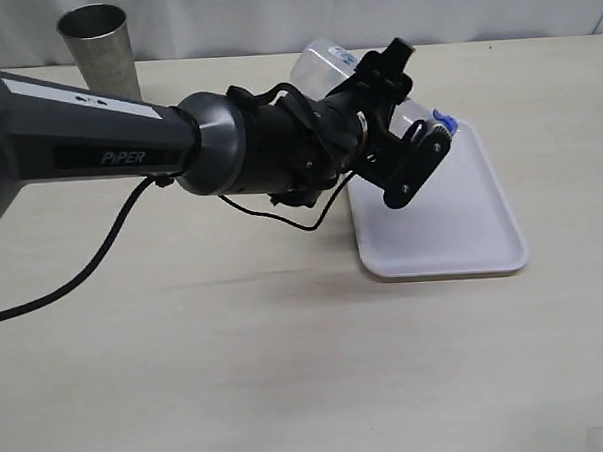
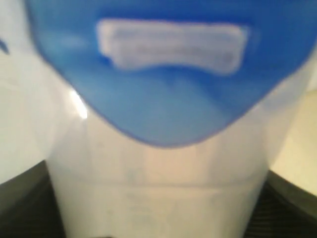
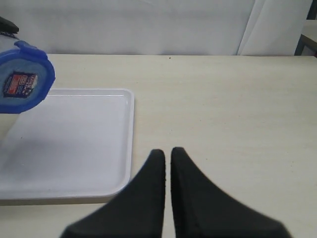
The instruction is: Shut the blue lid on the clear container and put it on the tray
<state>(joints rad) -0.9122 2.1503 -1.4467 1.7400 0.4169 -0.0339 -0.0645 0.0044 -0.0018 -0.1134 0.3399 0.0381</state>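
My left gripper should bring the container about 10 cm across, toward the middle of the tray, and about 5 cm down before releasing it, since the clear container [image 1: 320,70] still hangs tilted above the white tray [image 1: 452,229].
The clear container [image 1: 320,70] lies tilted on its side in my left gripper [image 1: 412,111], which is shut on its body. The blue lid [image 1: 443,121] sits on its mouth and points out over the far end of the white tray [image 1: 452,229]. In the left wrist view the container's wall [image 2: 158,188] fills the frame, with the blue lid [image 2: 168,89] beyond it and dark fingers [image 2: 22,208] at the sides. The right wrist view shows the blue lid [image 3: 22,79], sticker face on, above the tray [image 3: 74,144]. My right gripper [image 3: 168,154] is shut on nothing, well away from the tray.
A grey steel cup [image 1: 101,50] stands at the back left of the beige table [image 1: 288,367]. The left arm's black cable [image 1: 103,255] trails over the table. The right arm does not show in the exterior view.
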